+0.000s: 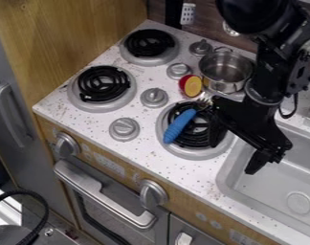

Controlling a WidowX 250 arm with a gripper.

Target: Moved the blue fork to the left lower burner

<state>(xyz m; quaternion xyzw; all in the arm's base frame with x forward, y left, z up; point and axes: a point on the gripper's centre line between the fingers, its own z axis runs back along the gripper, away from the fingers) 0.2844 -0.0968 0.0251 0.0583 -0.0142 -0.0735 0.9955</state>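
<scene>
I will grab the blue fork (180, 126) by its blue handle next, to move the fork to the left lower burner.
Over the right side of the lower right burner, the black gripper (235, 153) is open, its two fingers spread apart with the farther one above the sink's left edge. The blue fork (180, 126) lies slanted across the left part of the lower right burner (166, 143), its metal tines pointing up toward the pot. It is to the left of the gripper, outside the fingers. The lower left burner (102, 105), a black coil in a silver ring, has nothing on it.
A metal pot (225, 72) stands at the upper right, with a red and yellow toy (191, 85) beside it. The upper left burner (149, 45), several silver knobs (154, 97) and the grey sink (247, 183) surround the area. A wooden wall (74, 38) rises on the left.
</scene>
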